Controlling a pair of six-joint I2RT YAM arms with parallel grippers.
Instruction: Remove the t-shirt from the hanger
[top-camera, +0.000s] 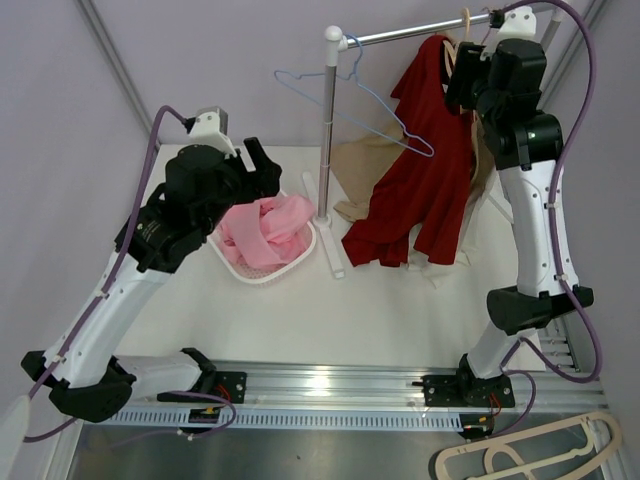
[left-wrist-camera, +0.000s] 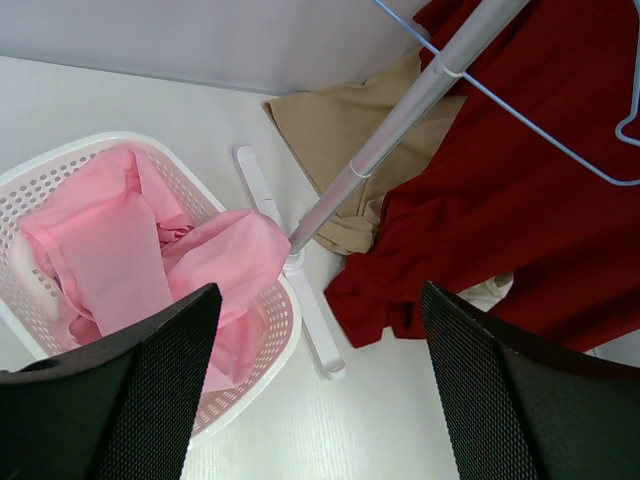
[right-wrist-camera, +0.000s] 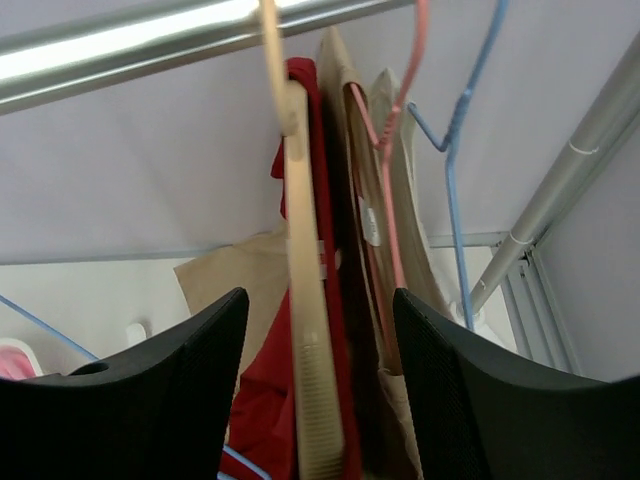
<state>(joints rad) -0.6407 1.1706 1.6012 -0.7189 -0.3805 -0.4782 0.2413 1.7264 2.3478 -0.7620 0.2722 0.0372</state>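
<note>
My right gripper is to reach the beige hanger and grab its bare near arm (right-wrist-camera: 312, 346), which leaves the hook and t-shirt (right-wrist-camera: 262, 400) free for removal.
A dark red t-shirt (top-camera: 420, 190) hangs from a beige hanger (right-wrist-camera: 305, 330) on the metal rail (top-camera: 410, 32); its hem drapes down to the table. My right gripper (top-camera: 462, 78) is up at the rail. In the right wrist view this gripper (right-wrist-camera: 320, 300) is open, its jaws apart on either side of the beige hanger and the red t-shirt (right-wrist-camera: 262, 400), touching neither. My left gripper (top-camera: 262, 165) hovers over the table beside the basket. It (left-wrist-camera: 320, 300) stands open and holds nothing, with the red t-shirt (left-wrist-camera: 520, 200) ahead of it.
A white basket (top-camera: 270, 277) holds a pink garment (top-camera: 265, 230). The rack's upright pole (top-camera: 327, 130) stands mid-table, with an empty blue wire hanger (top-camera: 360, 100) on the rail. A tan garment (top-camera: 365, 170) hangs behind the red one. Pink (right-wrist-camera: 385, 150) and blue hangers (right-wrist-camera: 455, 150) crowd the rail.
</note>
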